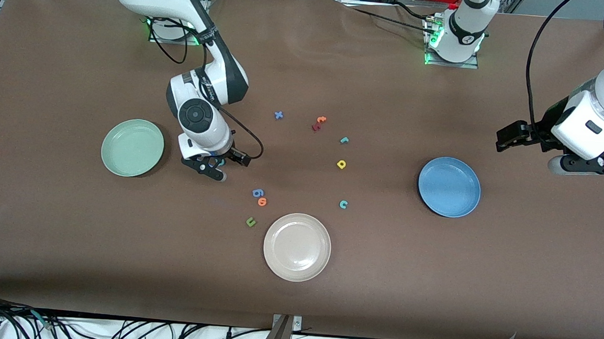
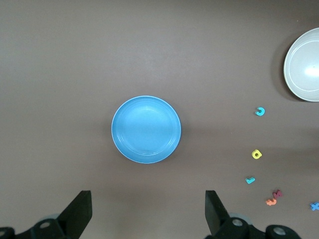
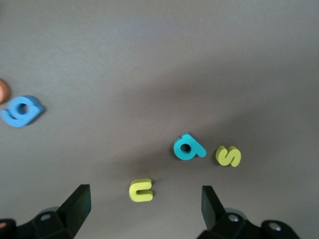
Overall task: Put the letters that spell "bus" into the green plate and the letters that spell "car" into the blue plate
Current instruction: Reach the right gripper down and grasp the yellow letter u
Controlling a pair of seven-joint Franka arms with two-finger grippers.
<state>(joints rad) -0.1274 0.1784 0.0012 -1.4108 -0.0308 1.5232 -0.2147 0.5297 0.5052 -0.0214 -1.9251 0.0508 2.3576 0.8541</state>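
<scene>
My right gripper moves lower next, before it closes on the yellow "u", since its fingertips still hang above the yellow "u" and the table.
My right gripper [image 3: 143, 206] hangs open just above the table beside the green plate [image 1: 132, 147], which holds nothing. The yellow "u" [image 3: 141, 189] lies between its fingers, untouched. The teal "b" [image 3: 188, 147] and yellow "s" [image 3: 228, 156] lie close by it. In the front view the right gripper [image 1: 217, 168] hides these three almost fully. My left gripper [image 2: 148, 209] waits open, high over the table beside the bare blue plate [image 1: 449, 187]. Between the two plates lie the teal "r" [image 1: 344, 139], yellow "a" [image 1: 341, 164] and teal "c" [image 1: 343, 204].
A beige plate [image 1: 297, 247] sits nearest the front camera. A blue "g" [image 1: 257, 192], orange "o" [image 1: 262, 201] and dark green "u" [image 1: 250, 221] lie beside it toward the right arm's end. A blue "x" [image 1: 278, 115] and red and orange letters [image 1: 319, 122] lie nearer the bases.
</scene>
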